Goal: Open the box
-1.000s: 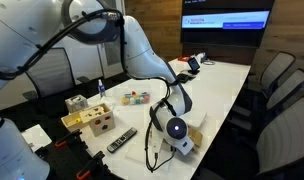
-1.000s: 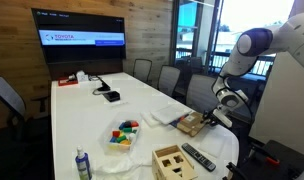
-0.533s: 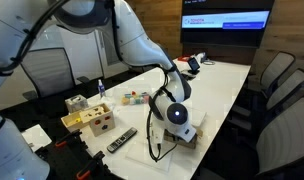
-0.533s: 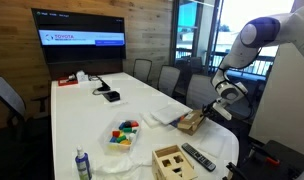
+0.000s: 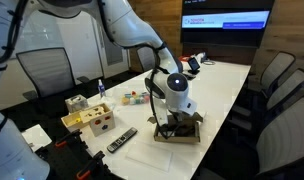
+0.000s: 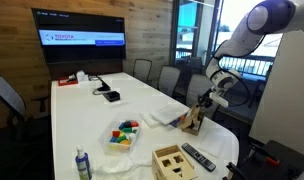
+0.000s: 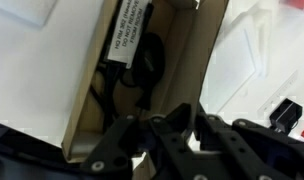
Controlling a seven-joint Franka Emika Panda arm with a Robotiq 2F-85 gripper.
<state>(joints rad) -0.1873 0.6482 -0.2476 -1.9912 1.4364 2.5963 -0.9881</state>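
I need to keep holding the flap with my gripper and should move it about 11 cm outward and about 2 cm down first, then let go. The lid flap's free edge is above the inside of the box, so the flap would fall back over the box if I opened now.
The flat tan cardboard box [image 5: 183, 133] lies near the table's edge, and also shows in an exterior view [image 6: 191, 124]. Its hinged lid flap is raised steeply. My gripper [image 5: 174, 118] is right over the box and shut on the lid's free edge; it also shows in an exterior view [image 6: 202, 103]. In the wrist view the box [image 7: 187, 70] is open, with black cables and a printed label inside. The fingers [image 7: 182, 118] pinch the cardboard edge there.
A black remote [image 5: 121, 140] lies beside the box. A pale wooden toy box [image 5: 92, 120], a clear container of coloured items [image 5: 136, 98] and a small bottle [image 5: 100, 90] stand on the white table. Chairs ring the table; a screen hangs on the far wall.
My gripper has risen and swung back with the lid edge in it. The lid went from nearly flat to steeply raised, exposing the box's inside.
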